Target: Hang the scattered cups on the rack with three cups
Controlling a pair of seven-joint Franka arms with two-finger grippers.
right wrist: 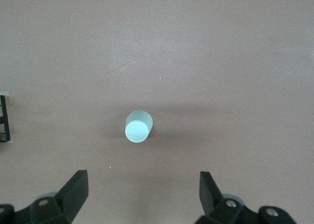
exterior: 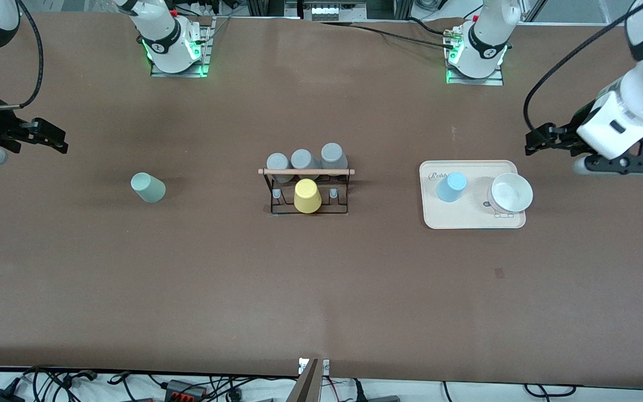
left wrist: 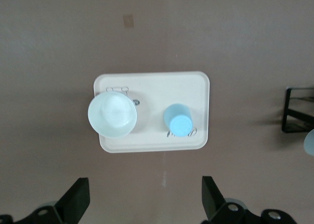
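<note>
My left gripper grabs the cup by its closed base end next, to hang the light blue cup on the rack.
The black wire rack with a wooden rod stands mid-table and holds three grey cups and a yellow cup. The pale mint cup stands alone on the table toward the right arm's end, also in the right wrist view. The light blue cup stands on a cream tray, also in the left wrist view. My right gripper is open and empty, up in the air. My left gripper is open and empty, up beside the tray.
A white bowl sits on the tray beside the blue cup, also in the left wrist view. Part of the rack shows at the edge of the left wrist view and of the right wrist view.
</note>
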